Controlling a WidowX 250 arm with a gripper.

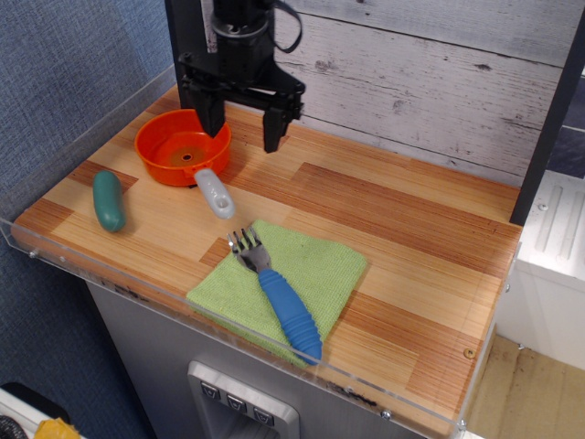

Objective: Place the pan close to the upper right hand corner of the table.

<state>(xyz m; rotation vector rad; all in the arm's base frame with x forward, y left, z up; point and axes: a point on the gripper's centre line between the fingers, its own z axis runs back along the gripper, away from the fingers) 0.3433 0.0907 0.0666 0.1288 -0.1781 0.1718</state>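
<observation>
My gripper should next grab the orange pan's rim beside the handle to place it close to the table's corner.
The orange pan sits near the table's back left corner, its light-grey handle pointing toward the front right. My gripper is open and empty, hanging just right of the pan's rim and above the table. Its left finger overlaps the pan's far right rim in this view. The wood-plank table has a clear acrylic rim around it.
A green pickle-like toy lies at the front left. A green cloth lies at the front middle with a blue-handled fork on it. A dark post stands behind the pan. A white plank wall backs the table.
</observation>
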